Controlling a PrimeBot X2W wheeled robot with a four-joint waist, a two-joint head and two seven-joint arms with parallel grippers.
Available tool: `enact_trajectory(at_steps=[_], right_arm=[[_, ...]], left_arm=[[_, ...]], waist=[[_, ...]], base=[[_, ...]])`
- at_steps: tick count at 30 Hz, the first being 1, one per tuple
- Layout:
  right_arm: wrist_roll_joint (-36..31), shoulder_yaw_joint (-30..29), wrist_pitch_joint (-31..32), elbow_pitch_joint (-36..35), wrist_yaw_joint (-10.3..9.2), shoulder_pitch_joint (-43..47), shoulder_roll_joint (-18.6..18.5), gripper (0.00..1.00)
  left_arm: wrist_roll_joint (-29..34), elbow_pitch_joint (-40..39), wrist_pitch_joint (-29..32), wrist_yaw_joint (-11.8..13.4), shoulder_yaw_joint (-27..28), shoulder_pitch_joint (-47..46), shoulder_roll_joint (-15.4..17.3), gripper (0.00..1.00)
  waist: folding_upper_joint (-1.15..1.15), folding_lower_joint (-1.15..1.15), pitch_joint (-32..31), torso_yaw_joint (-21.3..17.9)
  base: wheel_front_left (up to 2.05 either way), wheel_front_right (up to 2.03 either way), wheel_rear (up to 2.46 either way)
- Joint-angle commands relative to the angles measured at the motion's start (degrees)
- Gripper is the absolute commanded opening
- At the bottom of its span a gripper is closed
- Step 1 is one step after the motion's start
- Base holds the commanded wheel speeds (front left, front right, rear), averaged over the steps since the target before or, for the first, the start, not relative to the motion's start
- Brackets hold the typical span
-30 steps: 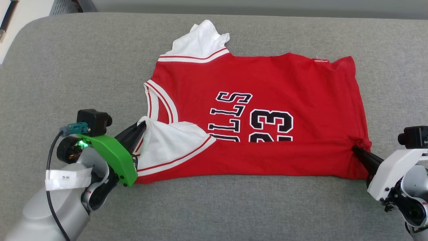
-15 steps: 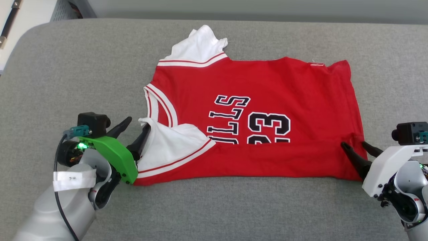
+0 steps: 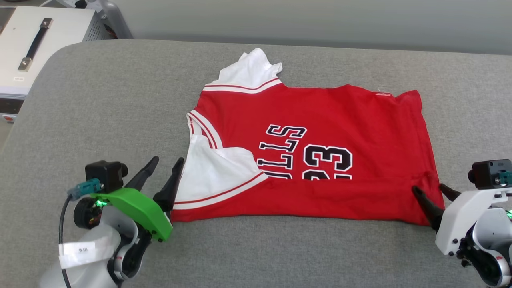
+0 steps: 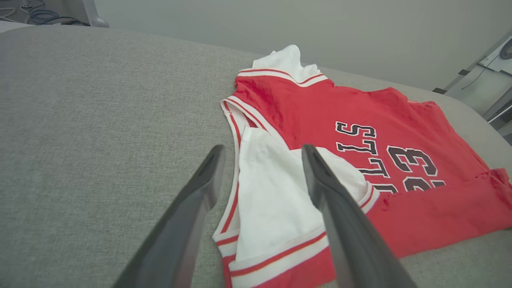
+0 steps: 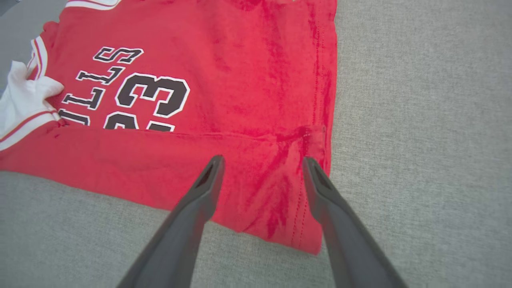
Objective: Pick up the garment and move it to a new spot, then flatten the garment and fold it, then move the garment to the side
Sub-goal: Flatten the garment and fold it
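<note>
I need to take hold of the jersey by its red hem corner point(image 3: 422, 216) next with my right gripper. Then I can fold the jersey across its black print point(image 3: 328, 158).
The garment point(image 3: 320, 160), a red jersey T-shirt with white sleeves and a black "BULLS 23" print, lies on the grey cushion point(image 3: 120, 104) with its near long edge folded up over the print. The near white sleeve lies folded onto the chest. My left gripper point(image 3: 168, 161) stands open just left of that sleeve, holding nothing; in the left wrist view the garment point(image 4: 360, 132) lies ahead of the open gripper point(image 4: 262, 150). My right gripper point(image 3: 429, 188) is open over the hem corner, empty; in the right wrist view the gripper point(image 5: 262, 160) straddles the red garment point(image 5: 240, 88).
A white box point(image 3: 36, 44) with a black handle stands beyond the cushion's far left corner. Bare grey cushion surrounds the garment on every side. A grey wall point(image 3: 320, 20) runs behind the cushion.
Both grippers have opened and let go of the garment, which now lies with its near edge folded over. The head camera has tilted, shifting the whole picture downward.
</note>
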Motion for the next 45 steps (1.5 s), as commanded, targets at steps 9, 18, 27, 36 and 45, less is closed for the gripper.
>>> enact_trajectory(at_steps=[9,18,27,36,45], right_arm=[[-5.3,-4.8,7.0,-6.8,-0.05,5.0,5.3,1.0],[-8.5,-6.6,11.1,-10.1,-0.05,6.6,7.5,1.0],[-9.0,-6.6,11.8,-11.5,-0.05,6.1,8.0,1.0],[-9.3,-6.8,11.9,-11.9,-0.05,5.8,8.1,1.0],[-9.8,-7.1,11.9,-11.5,-0.05,5.3,8.3,1.0]], left_arm=[[0.7,-10.4,6.7,9.0,-2.5,6.6,3.3,1.0],[2.0,-13.9,15.7,15.1,-6.0,7.5,6.2,1.0],[2.9,-9.5,16.2,17.3,-5.9,6.1,5.5,1.0],[2.4,-6.0,15.2,16.9,-5.4,4.8,3.8,1.0],[-0.1,-3.7,20.1,13.9,-7.4,4.8,2.6,0.0]], waist=[[0.0,0.0,0.1,0.2],[0.0,0.0,1.1,-0.6],[0.0,0.0,3.3,-2.1],[0.0,0.0,5.1,-2.8],[0.0,0.0,5.1,-2.6]], base=[[0.0,0.0,0.0],[0.0,0.0,0.0],[0.0,0.0,0.0],[0.0,0.0,0.0],[0.0,0.0,0.0]])
